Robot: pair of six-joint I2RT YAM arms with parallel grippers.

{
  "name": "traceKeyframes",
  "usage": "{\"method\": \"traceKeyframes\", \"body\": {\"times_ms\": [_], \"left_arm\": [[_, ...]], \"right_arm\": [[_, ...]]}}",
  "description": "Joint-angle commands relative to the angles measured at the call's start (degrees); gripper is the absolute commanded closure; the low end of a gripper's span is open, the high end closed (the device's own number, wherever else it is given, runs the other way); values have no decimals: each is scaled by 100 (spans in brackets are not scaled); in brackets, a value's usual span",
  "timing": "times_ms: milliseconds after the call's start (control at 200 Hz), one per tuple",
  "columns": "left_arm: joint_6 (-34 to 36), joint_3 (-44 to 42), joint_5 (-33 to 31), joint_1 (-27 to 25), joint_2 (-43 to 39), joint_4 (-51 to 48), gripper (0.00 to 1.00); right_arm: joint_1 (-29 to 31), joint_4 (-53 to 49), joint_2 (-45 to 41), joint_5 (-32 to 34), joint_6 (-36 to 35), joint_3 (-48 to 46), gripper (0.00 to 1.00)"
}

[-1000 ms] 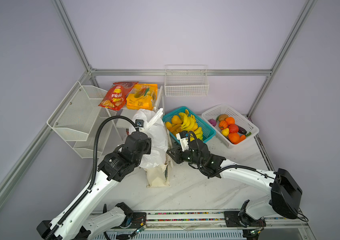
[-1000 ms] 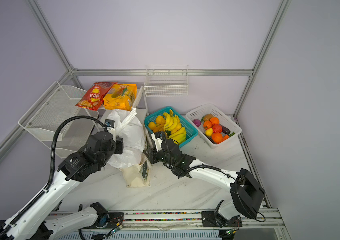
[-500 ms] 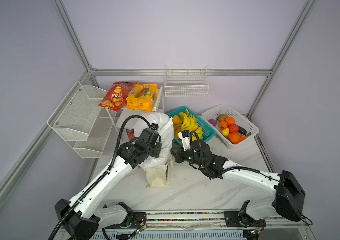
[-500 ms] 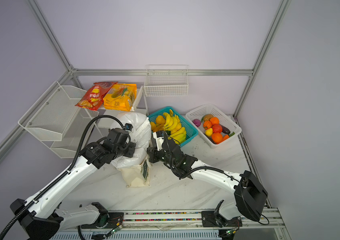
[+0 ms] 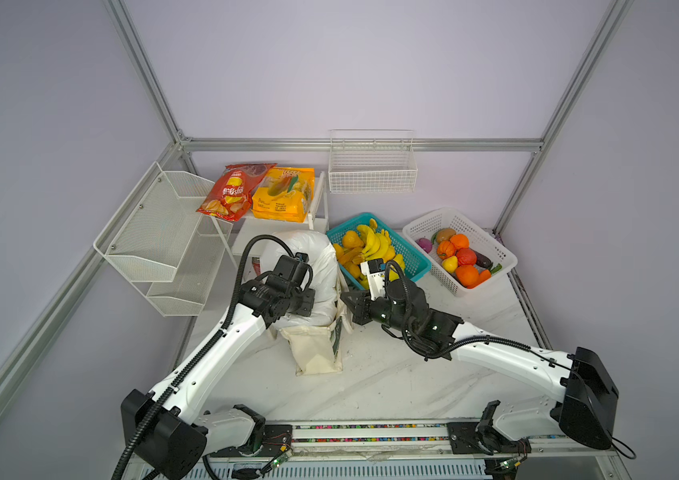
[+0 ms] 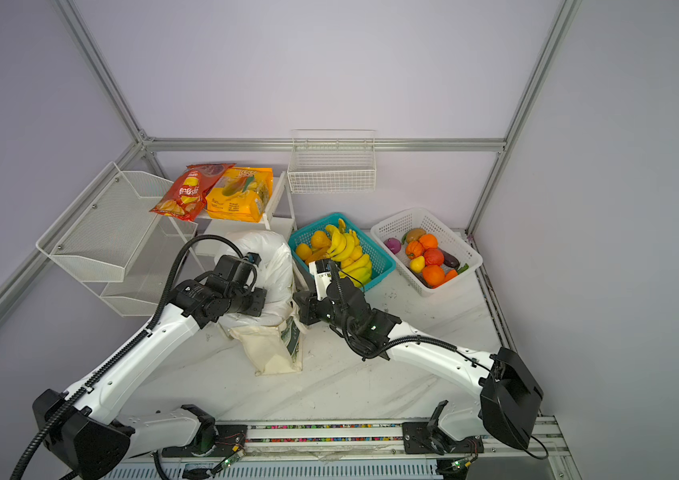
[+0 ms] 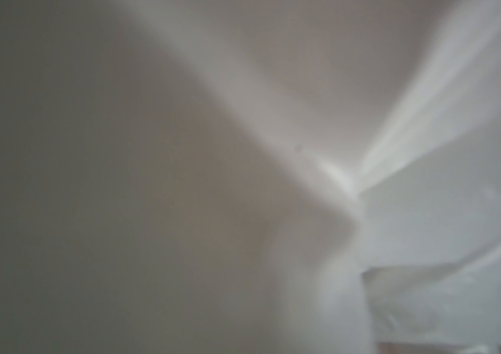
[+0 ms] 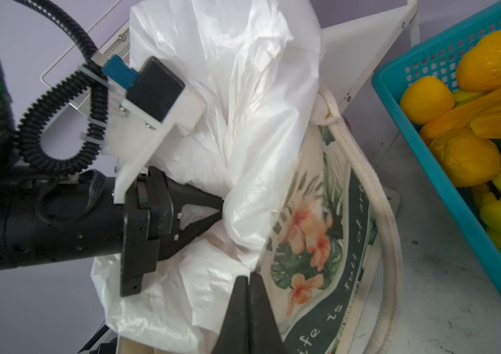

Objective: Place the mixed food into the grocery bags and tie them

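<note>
The white plastic bag puffs up high over the tote's front rim (image 5: 307, 328), so I will lower it inside before my left gripper lets go.
A crinkly white plastic bag (image 5: 321, 266) (image 6: 275, 257) bulges out of the cream canvas tote (image 5: 317, 349) (image 6: 271, 349) with green print. My left gripper (image 5: 313, 304) (image 8: 223, 208) is shut on a fold of that plastic, which fills the left wrist view as white plastic bag (image 7: 427, 214). My right gripper (image 5: 342, 296) (image 8: 249, 275) is shut, tips against the tote's (image 8: 313, 230) rim; no cloth shows between them. Yellow bananas (image 5: 375, 245) (image 6: 346, 249) lie in the teal basket (image 5: 412, 259). A purple eggplant (image 5: 482, 260) lies in the white basket (image 5: 454, 214).
A red chip bag (image 5: 231, 193) and an orange-yellow packet (image 5: 283, 199) lie on the white rack at the back. White mesh shelves (image 5: 154, 237) stand at the left and a wire basket (image 5: 372, 174) hangs on the back wall. The teal basket's wall (image 8: 445, 171) is close beside the tote.
My left arm has come down and drawn the plastic bag's top over and down onto the tote. My right gripper has closed at the tote's rim.
</note>
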Motion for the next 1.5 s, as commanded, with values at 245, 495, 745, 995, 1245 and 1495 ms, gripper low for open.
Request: {"method": "traceKeyframes", "body": {"times_ms": [245, 495, 745, 995, 1245, 1495], "left_arm": [[-23, -748, 1282, 44, 437, 234, 99], [-156, -544, 1511, 44, -214, 462, 68], [-8, 79, 1052, 44, -1053, 568, 32], [156, 898, 642, 44, -1233, 592, 25], [332, 1531, -602, 70, -673, 1208, 25], [437, 1791, -1066, 202, 353, 1411, 34]], "right_arm": [[113, 731, -391, 99, 74, 230, 100], [128, 677, -497, 328, 50, -7, 100], [126, 520, -386, 396, 11, -83, 100], [126, -458, -202, 965, -396, 324, 65], [131, -406, 433, 683, -425, 543, 60], [126, -351, 377, 812, -368, 365, 91]]}}
